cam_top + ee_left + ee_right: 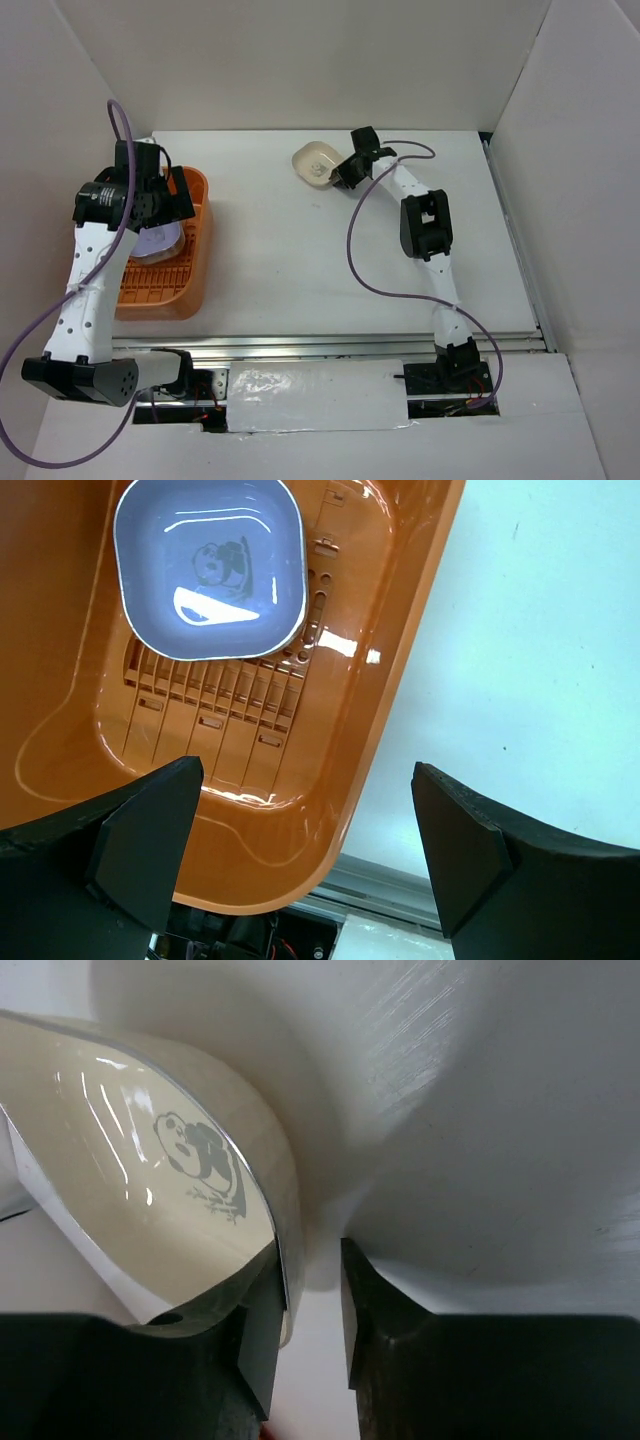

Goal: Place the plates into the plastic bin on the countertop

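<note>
My right gripper grabs the cream plate by its curved rim next, to get it into the plastic bin with the lavender plate.
A cream plate lies at the far middle of the white countertop. My right gripper is at its right edge. In the right wrist view the right gripper is closing on the cream plate's rim, one finger inside and one outside. The orange plastic bin stands at the left with a lavender plate in it. My left gripper hovers over the bin's far end. In the left wrist view it is open and empty above the bin and the lavender plate.
White panels wall the countertop at the back and on both sides. A metal rail runs along the near edge. A purple cable loops beside the right arm.
</note>
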